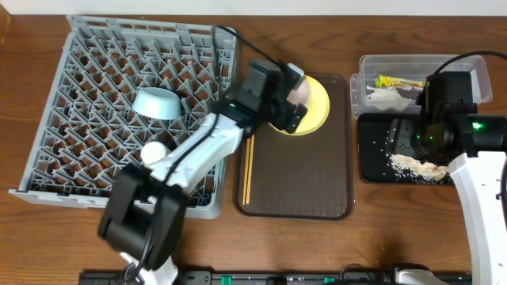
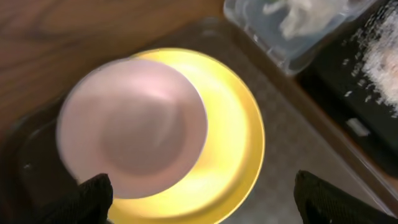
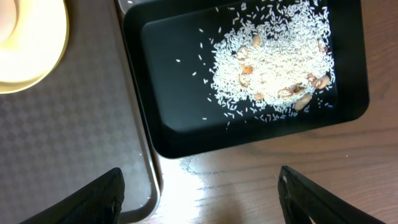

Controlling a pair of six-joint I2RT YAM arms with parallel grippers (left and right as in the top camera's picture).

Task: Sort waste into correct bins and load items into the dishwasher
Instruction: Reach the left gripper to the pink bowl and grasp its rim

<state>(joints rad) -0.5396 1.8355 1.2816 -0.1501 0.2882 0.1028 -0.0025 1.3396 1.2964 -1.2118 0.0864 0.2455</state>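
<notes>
My left gripper grips the pink bowl (image 2: pixel 134 130) by its rim (image 2: pixel 203 140) beside the exposed yellow plate next, to tip the bowl and load it into the rack.
My left gripper (image 1: pixel 287 101) is open and hangs over the pink bowl (image 2: pixel 134 130), which sits on the yellow plate (image 1: pixel 317 103) on the brown tray. In the left wrist view my fingers (image 2: pixel 205 199) straddle the plate (image 2: pixel 239 143) without touching the bowl. The light blue bowl (image 1: pixel 156 103) and the small white cup (image 1: pixel 154 150) stand in the grey dish rack (image 1: pixel 87 63). The chopsticks (image 1: pixel 248 168) lie on the brown tray. My right gripper (image 1: pixel 429 127) is open and empty above the black tray (image 1: pixel 376 158), which holds the rice scraps (image 3: pixel 273 56). The clear tub (image 1: pixel 467 67) holds the wrapper (image 1: pixel 400 81) and the tissue (image 1: pixel 382 96).
The brown serving tray (image 1: pixel 309 182) lies between the rack and the bins; its edge shows in the right wrist view (image 3: pixel 74 124). My left arm reaches across the rack's right side. Bare wooden table lies in front of the black tray.
</notes>
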